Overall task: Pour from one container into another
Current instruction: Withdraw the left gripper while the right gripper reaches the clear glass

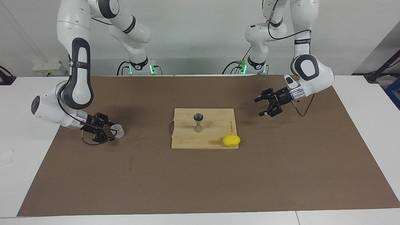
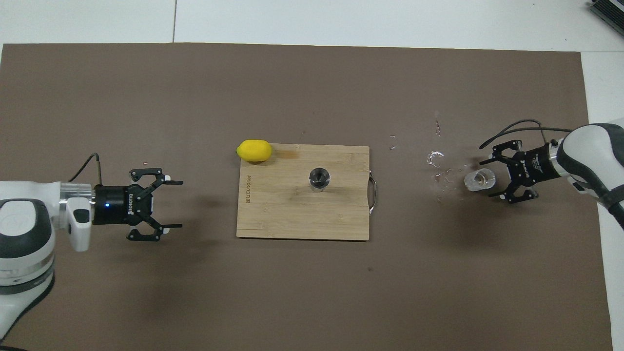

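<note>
My right gripper should grab the cup by its round side [image 2: 481, 179] next, to pour between the clear cup and the metal jigger [image 2: 320, 178].
The clear cup [image 1: 118, 130] [image 2: 480, 179] stands on the brown mat toward the right arm's end of the table. My right gripper [image 1: 112, 132] [image 2: 486, 178] is low at the mat and open, its fingertips reaching to either side of the cup without closing on it. The metal jigger [image 1: 198, 122] [image 2: 320, 178] stands upright in the middle of the wooden cutting board [image 1: 215, 125] [image 2: 292, 214]. My left gripper [image 1: 258, 107] [image 2: 179, 204] hangs open and empty over the mat, off the board toward the left arm's end.
A yellow lemon [image 1: 231, 140] [image 2: 254, 150] lies at the board's corner farthest from the robots, on the left arm's side. Small wet droplets [image 2: 434, 158] dot the mat between the board and the cup. The board has a wire handle [image 2: 373, 195] facing the cup.
</note>
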Available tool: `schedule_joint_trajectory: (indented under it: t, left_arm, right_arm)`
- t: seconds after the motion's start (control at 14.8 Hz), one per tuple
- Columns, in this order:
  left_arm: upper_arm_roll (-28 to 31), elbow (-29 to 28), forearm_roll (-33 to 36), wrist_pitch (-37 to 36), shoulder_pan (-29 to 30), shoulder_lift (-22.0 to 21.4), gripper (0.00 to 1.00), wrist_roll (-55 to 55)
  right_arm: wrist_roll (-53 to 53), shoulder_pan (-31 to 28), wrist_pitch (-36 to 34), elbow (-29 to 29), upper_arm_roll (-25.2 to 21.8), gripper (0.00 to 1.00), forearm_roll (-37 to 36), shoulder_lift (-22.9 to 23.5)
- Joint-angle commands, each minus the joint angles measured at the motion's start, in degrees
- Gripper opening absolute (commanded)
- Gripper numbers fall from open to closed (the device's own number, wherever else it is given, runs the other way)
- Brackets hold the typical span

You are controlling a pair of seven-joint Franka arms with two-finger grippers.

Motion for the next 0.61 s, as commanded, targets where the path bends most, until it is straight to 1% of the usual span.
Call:
schedule_joint_trajectory:
  t: [0.0,0.07,0.14,0.2,0.27,0.41,0.54]
  left_arm:
    - [-0.5,3.0,6.9,-4.6,3.1,-0.6,1.00,-7.3]
    - [-0.4,5.0,10.2,-6.5,4.1,-0.7,1.00,-11.5]
    - [-0.5,8.2,15.5,-7.6,5.4,-0.5,1.00,-19.6]
    - [-0.5,11.1,22.1,-8.4,6.6,-0.1,1.00,-30.1]
    - [-0.5,13.3,26.4,-9.5,7.4,0.1,1.00,-38.7]
    - [-0.5,16.6,30.6,-12.0,9.4,0.2,1.00,-47.2]
    - [-0.5,19.2,36.1,-12.4,10.6,0.2,1.00,-56.2]
  right_arm:
    - [-1.8,0.2,1.4,-2.2,0.3,0.89,1.8,-1.2]
    - [-2.3,0.3,1.3,-2.6,0.3,0.88,1.8,-1.3]
    - [-2.7,0.5,1.3,-2.6,0.3,0.88,1.9,-1.3]
    - [-2.8,0.4,1.3,-2.6,0.3,0.87,2.1,-1.3]
    - [-2.8,0.4,1.3,-2.7,0.3,0.87,2.9,-1.4]
    - [-3.3,0.4,1.3,-3.4,0.3,0.87,3.9,-1.5]
    - [-3.7,0.5,1.5,-3.8,0.3,0.86,5.6,-1.6]
